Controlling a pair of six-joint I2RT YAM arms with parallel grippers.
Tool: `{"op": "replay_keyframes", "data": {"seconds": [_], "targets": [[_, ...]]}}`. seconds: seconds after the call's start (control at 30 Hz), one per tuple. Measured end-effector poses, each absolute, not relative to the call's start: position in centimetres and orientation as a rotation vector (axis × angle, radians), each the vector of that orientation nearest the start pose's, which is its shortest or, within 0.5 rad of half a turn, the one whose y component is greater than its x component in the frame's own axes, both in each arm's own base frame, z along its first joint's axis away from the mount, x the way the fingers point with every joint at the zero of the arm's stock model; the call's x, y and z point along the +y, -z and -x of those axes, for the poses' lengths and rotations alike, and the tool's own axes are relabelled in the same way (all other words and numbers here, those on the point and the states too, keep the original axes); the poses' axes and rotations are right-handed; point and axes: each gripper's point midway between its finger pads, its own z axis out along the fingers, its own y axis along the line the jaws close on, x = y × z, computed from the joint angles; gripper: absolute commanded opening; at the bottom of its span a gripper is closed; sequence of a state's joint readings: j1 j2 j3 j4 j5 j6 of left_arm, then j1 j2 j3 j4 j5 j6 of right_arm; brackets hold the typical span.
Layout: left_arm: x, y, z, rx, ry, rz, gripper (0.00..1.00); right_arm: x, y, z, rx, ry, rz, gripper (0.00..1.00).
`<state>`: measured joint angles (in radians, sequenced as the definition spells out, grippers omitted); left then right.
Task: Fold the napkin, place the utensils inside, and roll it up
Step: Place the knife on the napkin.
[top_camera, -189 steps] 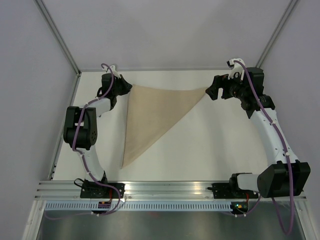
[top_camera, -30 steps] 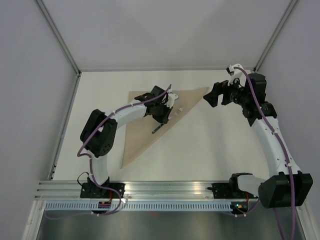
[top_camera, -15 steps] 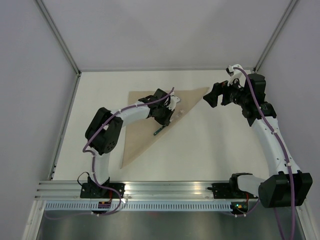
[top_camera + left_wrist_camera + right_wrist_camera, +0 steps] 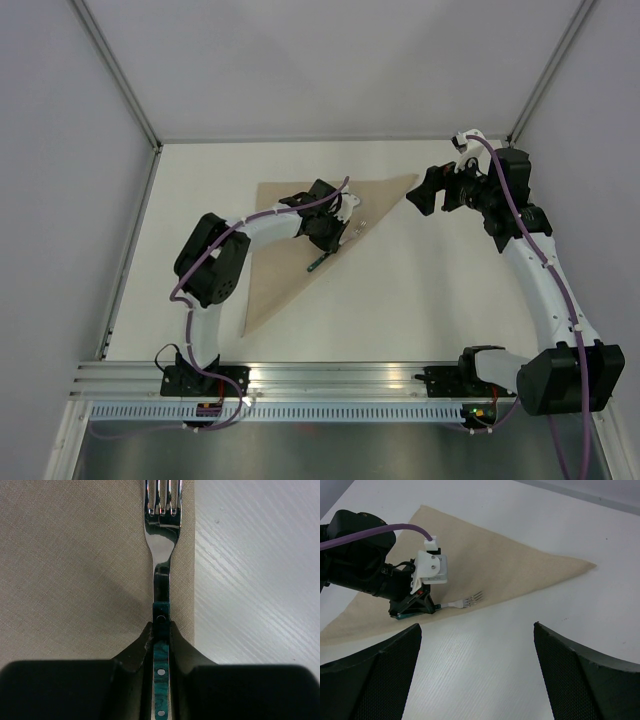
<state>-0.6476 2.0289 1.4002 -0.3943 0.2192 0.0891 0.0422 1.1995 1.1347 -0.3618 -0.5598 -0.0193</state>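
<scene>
The fork, low just inside the tan napkin's diagonal edge, would rest on the napkin if released, so it is time for my left gripper to open.
The tan napkin [image 4: 280,240] lies folded into a triangle on the white table, one corner pointing right and one toward me. My left gripper [image 4: 335,238] is shut on the dark teal handle of the silvery fork [image 4: 161,550]. The fork lies low along the napkin's diagonal edge [image 4: 187,580], tines pointing up-right. I cannot tell whether it touches the cloth. The fork also shows in the right wrist view [image 4: 465,601], with the left gripper [image 4: 420,607] beside it. My right gripper [image 4: 415,195] is open and empty, hovering by the napkin's right corner [image 4: 585,565]. No other utensil is in view.
The white table [image 4: 420,300] is bounded by grey walls at the back and sides and a metal rail [image 4: 330,375] at the near edge. The left arm's purple cable [image 4: 380,530] runs over the napkin.
Six seconds ago the left gripper was at the napkin's far left corner. It now holds the fork over the diagonal edge, having shifted slightly in the last second. The right arm has barely moved.
</scene>
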Motion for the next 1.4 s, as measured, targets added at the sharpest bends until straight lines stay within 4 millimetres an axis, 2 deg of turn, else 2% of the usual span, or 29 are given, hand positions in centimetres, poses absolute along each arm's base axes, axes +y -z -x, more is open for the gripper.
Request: {"op": "replay_keyframes", "data": {"seconds": [0.27, 0.77, 0.8, 0.87, 0.9, 1.07, 1.2, 1.4], "targets": [[-30.8, -2.1, -34.9, 2.433, 0.485, -1.015, 0.03, 10.8, -27.3, -35.4, 1.928, -0.572, 0.418, 0.98], [-30.7, -2.1, -34.9, 2.44, 0.482, -0.998, 0.34, 10.8, -27.3, -35.4, 1.928, -0.573, 0.418, 0.98], [-30.7, -2.1, -34.9, 2.44, 0.482, -0.997, 0.39, 10.8, -27.3, -35.4, 1.928, -0.573, 0.418, 0.98], [-30.7, -2.1, -34.9, 2.441, 0.482, -0.995, 0.41, 10.8, -27.3, -35.4, 1.928, -0.573, 0.418, 0.98], [-30.7, -2.1, -34.9, 2.441, 0.483, -0.994, 0.45, 10.8, -27.3, -35.4, 1.928, -0.573, 0.418, 0.98], [-30.8, -2.3, -35.0, 2.439, 0.483, -0.987, 0.53, 10.8, -27.3, -35.4, 1.928, -0.573, 0.418, 0.98], [-30.9, -3.4, -35.2, 2.414, 0.488, -0.98, 0.56, 10.8, -27.3, -35.4, 1.928, -0.574, 0.417, 0.98], [-31.3, -7.0, -35.8, 2.334, 0.505, -0.96, 0.59, 10.8, -27.3, -35.4, 1.928, -0.576, 0.415, 0.98]]}}
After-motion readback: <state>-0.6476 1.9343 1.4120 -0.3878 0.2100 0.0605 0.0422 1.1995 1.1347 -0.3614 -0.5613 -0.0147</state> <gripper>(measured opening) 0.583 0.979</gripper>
